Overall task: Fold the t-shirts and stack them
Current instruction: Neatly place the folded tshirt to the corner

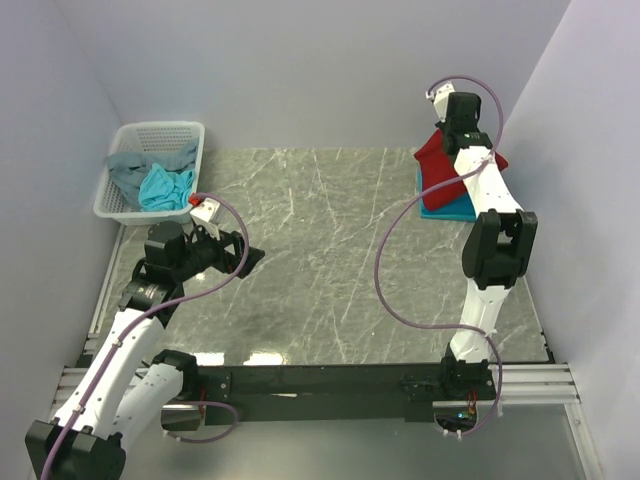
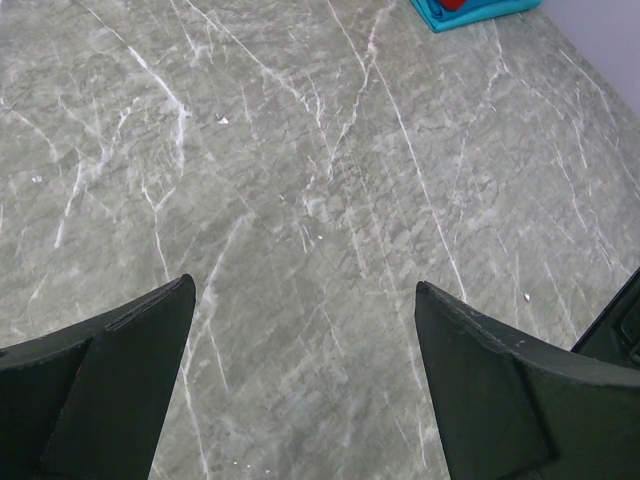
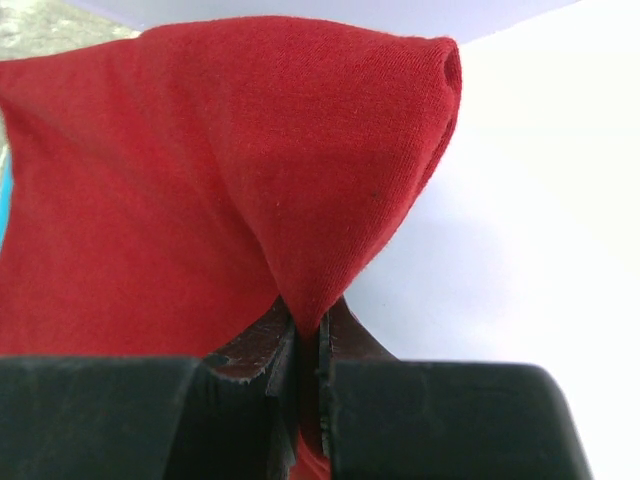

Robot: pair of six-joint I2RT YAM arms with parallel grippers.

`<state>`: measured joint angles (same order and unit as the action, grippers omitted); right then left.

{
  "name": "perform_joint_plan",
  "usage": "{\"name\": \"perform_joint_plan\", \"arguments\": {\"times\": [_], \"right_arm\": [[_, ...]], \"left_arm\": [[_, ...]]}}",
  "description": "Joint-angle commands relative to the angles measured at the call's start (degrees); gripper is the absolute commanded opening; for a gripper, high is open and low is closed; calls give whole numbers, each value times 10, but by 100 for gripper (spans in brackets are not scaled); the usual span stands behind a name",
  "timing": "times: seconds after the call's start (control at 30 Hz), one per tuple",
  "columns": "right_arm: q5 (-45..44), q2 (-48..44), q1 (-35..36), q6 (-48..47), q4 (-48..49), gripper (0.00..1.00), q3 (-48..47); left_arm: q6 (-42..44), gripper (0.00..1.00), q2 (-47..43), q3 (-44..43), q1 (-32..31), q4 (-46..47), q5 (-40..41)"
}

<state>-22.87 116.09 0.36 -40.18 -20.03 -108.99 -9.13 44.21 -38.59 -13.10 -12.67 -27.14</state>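
My right gripper should straighten the red t-shirt [image 1: 442, 168] by moving about 6 cm to the right and about 5 cm down before it opens, as the t-shirt hangs slanted and turned against the teal-blue t-shirt below and would drop crooked now.
A dark red t-shirt [image 1: 442, 168] hangs from my right gripper [image 1: 452, 128] at the far right of the table, over a folded teal-blue t-shirt [image 1: 448, 207] lying flat. In the right wrist view the gripper [image 3: 312, 335] is shut on a pinch of the red t-shirt [image 3: 180, 180]. My left gripper [image 1: 243, 256] is open and empty above the bare table at the left; its fingers [image 2: 110, 380] stand wide apart. A corner of the teal-blue t-shirt [image 2: 455, 15] shows far off in the left wrist view. A grey t-shirt [image 1: 127, 168] and a light turquoise t-shirt [image 1: 164, 187] lie crumpled in the basket.
A white mesh basket [image 1: 185, 130] stands at the far left corner. Pale walls close the table on the left, back and right. The grey marble table top [image 1: 320, 260] lies between the arms. A black rail [image 1: 330, 380] runs along the near edge.
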Motion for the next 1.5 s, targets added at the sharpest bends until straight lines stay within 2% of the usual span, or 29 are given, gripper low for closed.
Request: {"name": "perform_joint_plan", "arguments": {"times": [0.0, 0.47, 0.53, 0.57, 0.63, 0.67, 0.77, 0.83, 0.93, 1.17, 1.27, 1.4, 1.43, 1.47], "right_arm": [[-9, 9, -20, -5, 37, 0, -41], [-24, 70, -64, -12, 45, 1, -45], [-37, 85, -72, -12, 50, 17, -42], [-44, 93, -75, -16, 52, 32, -43], [-72, 114, -79, -18, 55, 45, -48], [-80, 119, -81, -18, 58, 59, -48], [-88, 114, -80, -1, 54, 73, -59], [-80, 93, -77, 6, 47, 76, -64], [-62, 65, -70, 22, 11, 76, -77], [162, -48, -65, 68, -78, 77, 0], [200, -61, -64, 93, -100, 73, 27], [184, -55, -65, 124, -98, 57, 59], [172, -48, -65, 131, -94, 44, 62], [159, -46, -65, 135, -86, 40, 66]], "left_arm": [[5, 97, 3, 3, 0, 23, -8], [7, 97, 8, 3, 0, 21, -6], [7, 97, 8, 3, 0, 21, -6], [7, 97, 8, 3, 0, 22, -6], [6, 97, 8, 3, 0, 21, -5], [7, 97, 8, 3, 0, 21, -4], [8, 97, 7, 2, 0, 19, -1], [8, 97, 3, 2, 0, 19, 3], [9, 97, 1, 1, 0, 17, 9], [9, 99, -6, -4, 1, 8, 33], [8, 99, -11, -4, 0, 5, 40], [7, 99, -17, -4, 1, 5, 41], [7, 99, -17, -4, 0, 5, 41], [7, 99, -18, -3, 0, 5, 39]]}}
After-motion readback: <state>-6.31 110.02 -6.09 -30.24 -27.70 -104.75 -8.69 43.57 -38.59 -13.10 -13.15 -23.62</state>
